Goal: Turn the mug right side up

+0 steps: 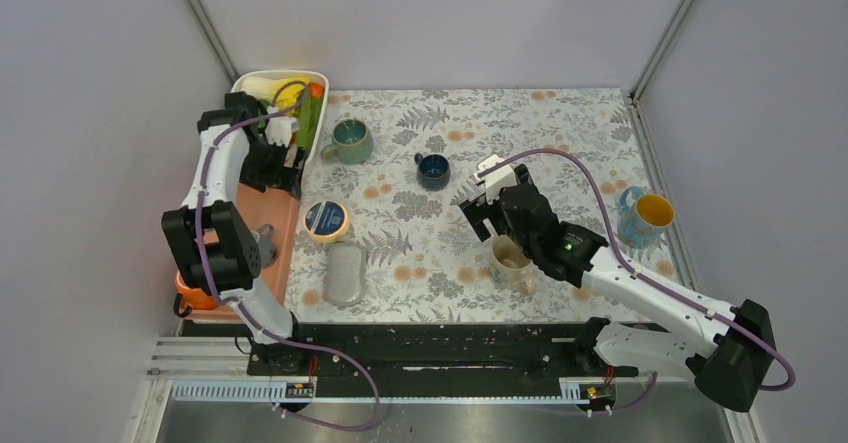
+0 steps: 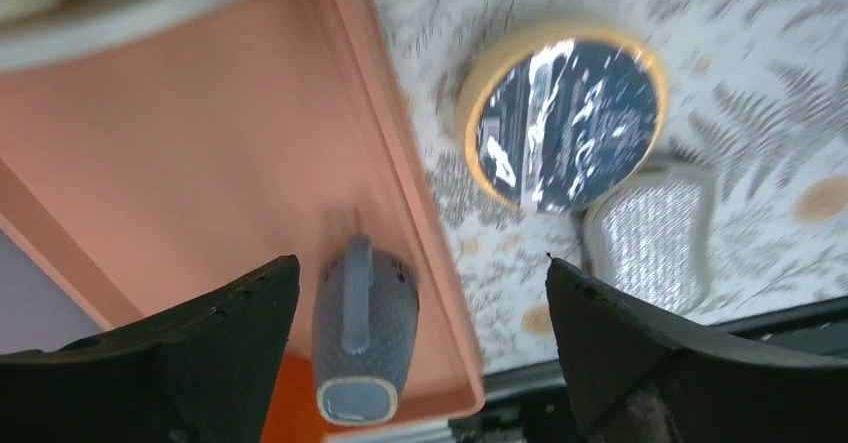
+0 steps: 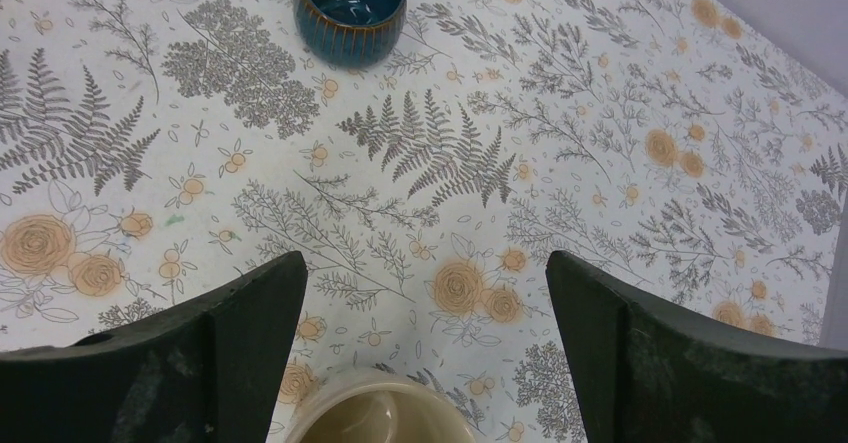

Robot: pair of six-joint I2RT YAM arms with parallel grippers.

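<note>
My left gripper grabs the grey-blue dotted mug by its upward-facing handle point(image 1: 265, 233) point(image 2: 357, 296) next, since the mug's body stays free for handing to my right gripper.
A cream mug point(image 1: 512, 263) stands upright on the floral cloth with its mouth up. Its rim shows at the bottom of the right wrist view point(image 3: 380, 413). My right gripper point(image 1: 487, 215) is open and empty just beyond the mug, above the cloth, with its jaws wide apart point(image 3: 425, 283). A grey-blue dotted mug point(image 2: 365, 328) lies in the pink tray point(image 2: 200, 163) with its handle facing up; it also shows in the top view point(image 1: 265, 246). My left gripper point(image 2: 420, 283) is open and empty, high above the tray, near the white bin point(image 1: 283, 161).
A green mug point(image 1: 350, 141), a dark blue cup point(image 1: 433, 169) and a blue-and-yellow mug point(image 1: 645, 216) stand upright on the cloth. A round tin point(image 1: 326, 220) and a grey mesh item point(image 1: 345, 271) lie near the tray. A white bin point(image 1: 322, 79) holds several items at the back left.
</note>
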